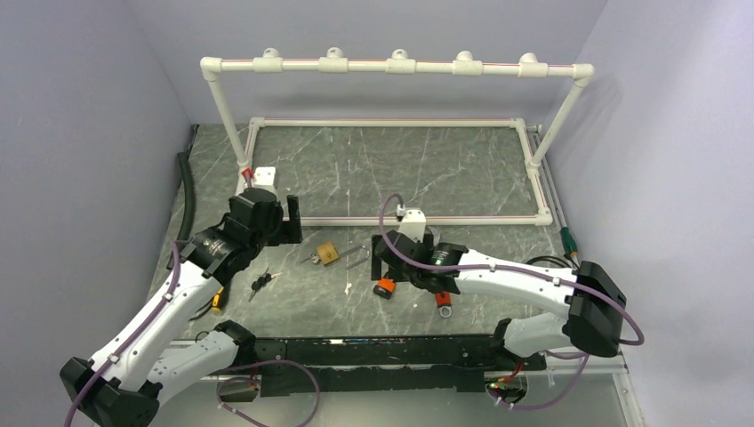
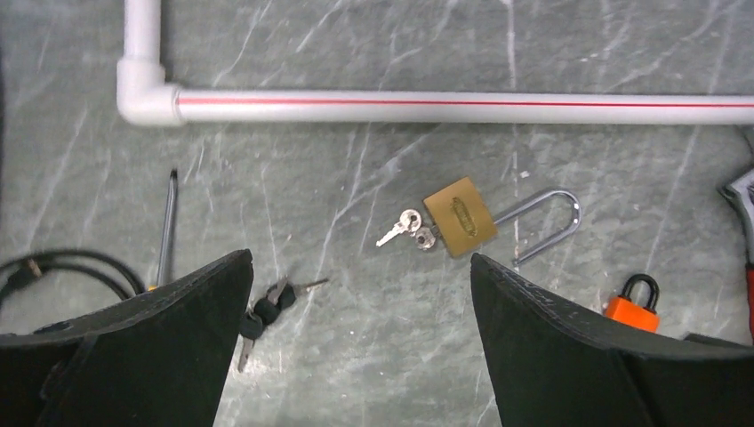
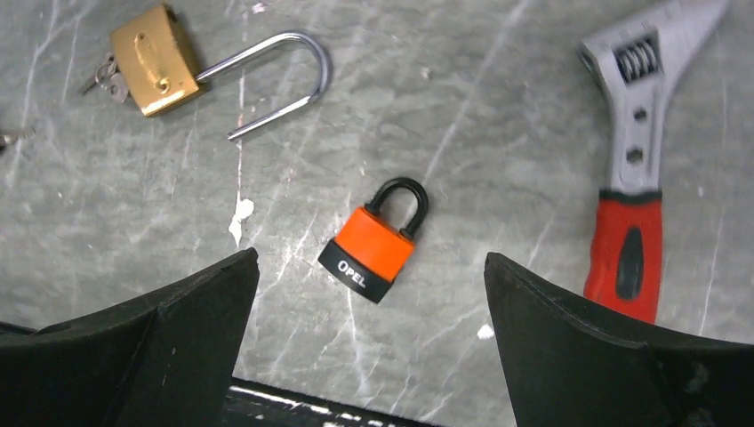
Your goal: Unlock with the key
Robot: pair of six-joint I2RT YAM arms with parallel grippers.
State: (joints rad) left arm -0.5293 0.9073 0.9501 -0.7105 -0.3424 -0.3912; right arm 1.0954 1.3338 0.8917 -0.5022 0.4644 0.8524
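Note:
My left gripper grabs the black-headed keys by a metal blade next, leaving the black head free to hand over to my right gripper for unlocking.
A brass padlock lies on the marble table with its long shackle swung out, free end clear of the body. Silver keys sit at its keyhole end. It also shows in the top view and the right wrist view. A bunch of black-headed keys lies loose by my left finger. A shut orange padlock lies on the table beneath my right gripper. My left gripper is open and empty, above the table near the brass padlock. My right gripper is open and empty.
A red-handled adjustable wrench lies right of the orange padlock. A screwdriver and a black cable lie to the left. A white PVC pipe frame stands behind, its base rail just beyond the brass padlock.

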